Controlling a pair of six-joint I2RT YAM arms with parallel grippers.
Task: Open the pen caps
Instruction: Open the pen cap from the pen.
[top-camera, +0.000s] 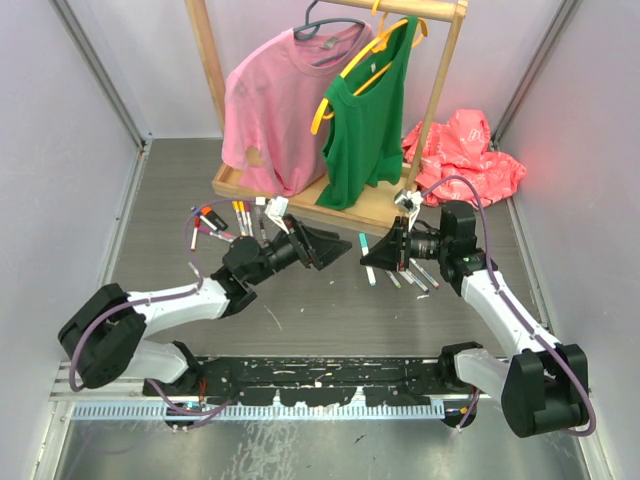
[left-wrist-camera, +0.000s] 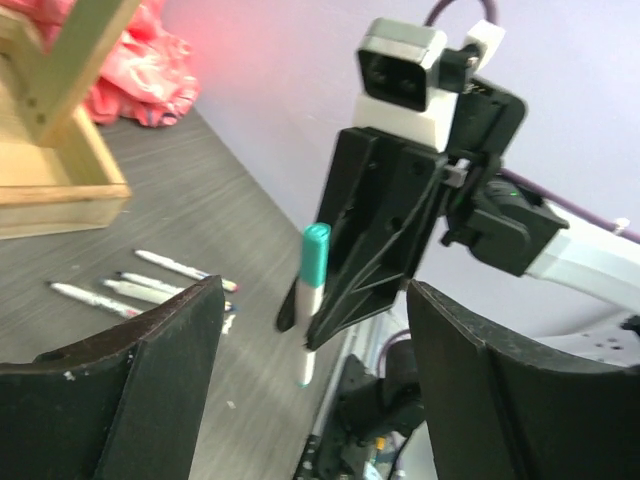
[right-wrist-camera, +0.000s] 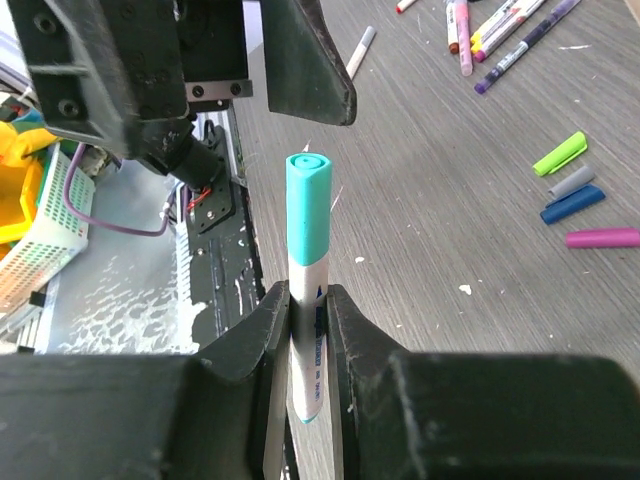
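The marker needs to be pulled open, so my left gripper will next grab its teal pen cap (top-camera: 364, 244) (left-wrist-camera: 315, 255) while my right gripper holds the marker's white body.
My right gripper (right-wrist-camera: 310, 295) is shut on the white barrel of a marker (right-wrist-camera: 308, 345), which stands upright with its teal pen cap (right-wrist-camera: 308, 210) still on. From above, that gripper (top-camera: 372, 258) and marker (top-camera: 367, 262) hang over mid-table. My left gripper (top-camera: 325, 246) faces it from the left, open; its fingers (left-wrist-camera: 165, 370) frame the teal cap (left-wrist-camera: 315, 255) without touching it. Loose pen caps lie on the table: green (right-wrist-camera: 560, 153), grey (right-wrist-camera: 570, 183), blue (right-wrist-camera: 572, 203) and pink (right-wrist-camera: 602, 237).
More markers lie in a pile at back left (top-camera: 215, 220) and beside my right arm (top-camera: 415, 275). A wooden clothes rack base (top-camera: 375, 210) carries a pink shirt (top-camera: 275, 110) and a green top (top-camera: 370, 120). A red bag (top-camera: 465, 150) sits at back right.
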